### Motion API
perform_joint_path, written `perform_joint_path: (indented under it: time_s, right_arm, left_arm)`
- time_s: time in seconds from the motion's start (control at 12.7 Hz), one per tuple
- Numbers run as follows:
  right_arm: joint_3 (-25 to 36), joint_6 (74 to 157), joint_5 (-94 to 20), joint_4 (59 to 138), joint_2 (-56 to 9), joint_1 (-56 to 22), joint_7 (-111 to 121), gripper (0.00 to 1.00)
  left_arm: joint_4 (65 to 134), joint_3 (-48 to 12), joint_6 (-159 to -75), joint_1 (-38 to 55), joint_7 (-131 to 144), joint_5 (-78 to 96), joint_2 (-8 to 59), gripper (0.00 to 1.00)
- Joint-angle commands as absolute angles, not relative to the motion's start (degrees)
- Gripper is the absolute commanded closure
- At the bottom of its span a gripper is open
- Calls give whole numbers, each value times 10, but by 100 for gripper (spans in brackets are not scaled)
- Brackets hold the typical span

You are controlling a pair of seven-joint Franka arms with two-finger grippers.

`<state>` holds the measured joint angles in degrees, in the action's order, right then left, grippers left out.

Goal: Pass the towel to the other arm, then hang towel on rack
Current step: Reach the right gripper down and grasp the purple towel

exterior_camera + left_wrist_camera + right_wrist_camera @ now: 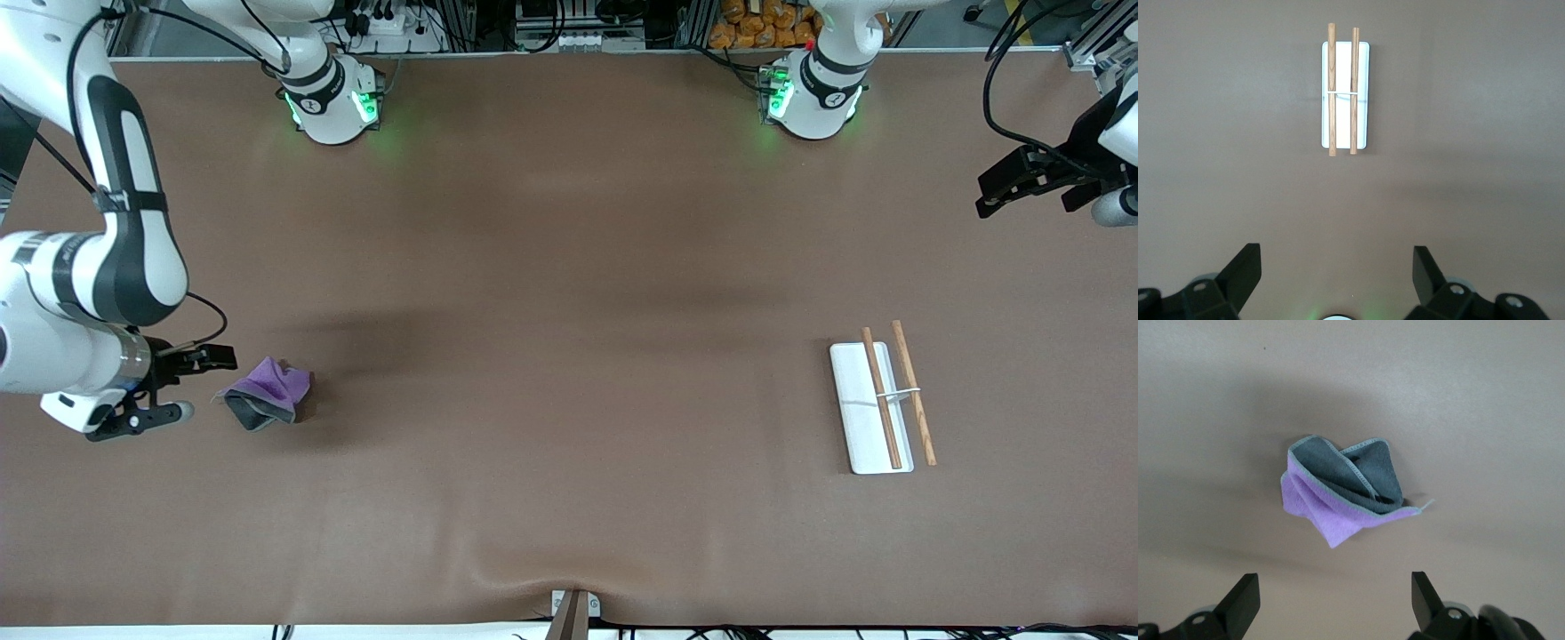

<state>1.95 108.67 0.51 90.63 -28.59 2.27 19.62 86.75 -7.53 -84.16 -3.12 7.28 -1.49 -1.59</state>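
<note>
The towel needs to be grabbed by its purple flap with my right gripper next. I will then pass the towel to my left gripper.
The towel lies crumpled on the brown table near the right arm's end, purple with its dark grey side folded up. It also shows in the right wrist view. My right gripper is open and empty, low beside the towel and apart from it; its jaws stand wide. The rack stands toward the left arm's end, a white base with two wooden rods; it also shows in the left wrist view. My left gripper is open and empty, held high over the table at that end, and waits.
The two arm bases stand at the table's edge farthest from the front camera. A small metal clamp sits at the table's nearest edge, in the middle. A wide stretch of brown table separates towel and rack.
</note>
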Motion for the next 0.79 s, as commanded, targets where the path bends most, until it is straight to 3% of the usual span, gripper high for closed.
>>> perform_joint_path:
  time_s: [0.0,0.71]
  right_arm:
    - [17,1120,16,909,-315,20,257,0]
    - [17,1182,17,909,-382,17,336,0]
  left_arm:
    - [862,-78,-834,-33,66,-20,-17,0]
    - [863,-78,-834,-33,67,-20,-16,0]
